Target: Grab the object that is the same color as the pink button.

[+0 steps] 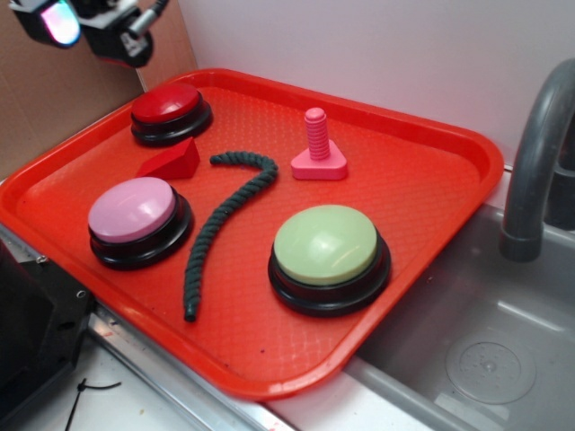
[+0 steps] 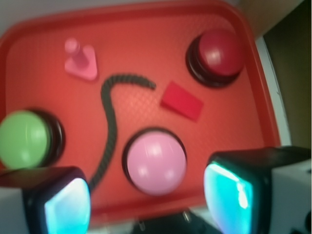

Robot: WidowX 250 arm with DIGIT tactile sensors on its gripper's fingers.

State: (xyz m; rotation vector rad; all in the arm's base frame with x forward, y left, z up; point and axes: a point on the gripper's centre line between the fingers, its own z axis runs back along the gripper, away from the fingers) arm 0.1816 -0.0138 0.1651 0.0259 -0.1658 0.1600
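Observation:
The gripper grabs the bolt by its upright threaded shaft (image 1: 316, 134) next. The toy bolt's triangular base (image 1: 320, 164) has slanting sides and sits low on the tray.
A hot-pink toy bolt (image 1: 318, 148) stands upright on its flat base near the back of the red tray (image 1: 431, 189); the wrist view shows it at the far left (image 2: 80, 59). The pink button (image 1: 135, 215) with a pale pink dome and black base sits at the tray's left front, and it lies between the fingers in the wrist view (image 2: 155, 162). My gripper (image 1: 85, 22) hangs high above the pink button, far from the bolt. It is open (image 2: 148, 200) with nothing between its glowing cyan pads.
A red-topped button (image 1: 171, 112), a red wedge block (image 1: 171, 162), a dark green twisted rope (image 1: 220, 220) and a green-topped button (image 1: 328, 256) share the tray. A grey faucet (image 1: 537, 153) and sink basin (image 1: 467, 350) lie to the right. Cardboard stands behind at left.

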